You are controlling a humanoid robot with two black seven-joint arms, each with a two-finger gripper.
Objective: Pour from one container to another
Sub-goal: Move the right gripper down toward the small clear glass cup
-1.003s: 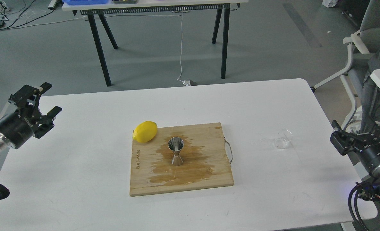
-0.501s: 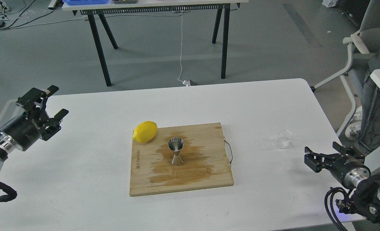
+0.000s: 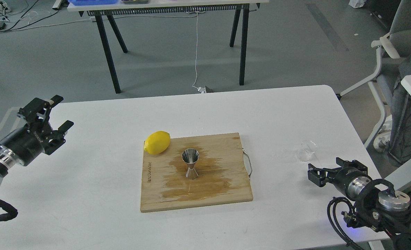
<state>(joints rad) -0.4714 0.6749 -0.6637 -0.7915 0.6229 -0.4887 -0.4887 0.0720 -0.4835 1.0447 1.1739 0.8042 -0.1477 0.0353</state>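
My right gripper takes hold of the small clear glass cup by its round body point(image 3: 306, 151) next, to pour into the jigger point(image 3: 190, 167).
The small clear glass cup point(image 3: 306, 150) stands on the white table point(image 3: 97, 194), right of the board. The steel hourglass jigger point(image 3: 190, 167) stands upright in the middle of the wooden cutting board point(image 3: 222, 187), on a wet stain. My right gripper point(image 3: 326, 168) hovers low just below and right of the cup, open, with nothing between its fingers and a small gap to the cup. My left gripper point(image 3: 61, 111) is open over the table's far left, well away from both containers.
A yellow lemon point(image 3: 157, 142) rests at the board's top-left corner. The board has a metal handle point(image 3: 248, 166) on its right side. A black-legged table point(image 3: 170, 7) stands behind, and a chair point(image 3: 396, 52) at the right.
My right gripper has swung down and to the left, from the table's right edge to a spot close beside the glass cup. The left gripper has shifted slightly right. Cup and jigger are unmoved.
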